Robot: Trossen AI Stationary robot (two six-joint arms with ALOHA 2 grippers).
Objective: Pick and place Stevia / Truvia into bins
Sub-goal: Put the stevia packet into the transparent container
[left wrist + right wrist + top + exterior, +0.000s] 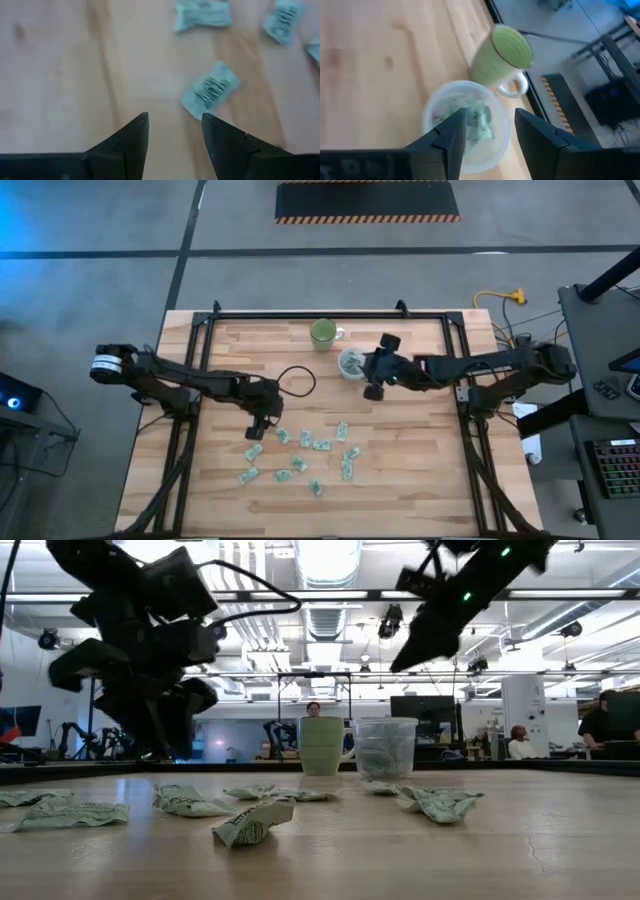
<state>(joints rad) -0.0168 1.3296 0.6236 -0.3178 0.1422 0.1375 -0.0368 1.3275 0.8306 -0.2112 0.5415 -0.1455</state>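
My right gripper picks up another sachet by its short end (341, 437) next, to add to the clear plastic cup (351, 363).
Several pale green and white sachets (318, 445) lie flat and scattered on the wooden table's near half; they also show in the low view (250, 823). The clear plastic cup (351, 363) stands upright at the far middle, with a few sachets inside (479, 122). My left gripper (260, 423) is open and empty just above the table, with one sachet (210, 90) lying just beyond its fingertips (142, 122). My right gripper (490, 112) is open and empty above the cup's rim (432, 107), and it stands raised in the low view (410, 658).
A green mug (323, 334) stands upright just beyond the cup, near the table's far edge. A black cable loop (297, 380) hangs in the air between the arms. Black frame rails (330, 313) run along the far and side edges. Bare wood lies to the near left.
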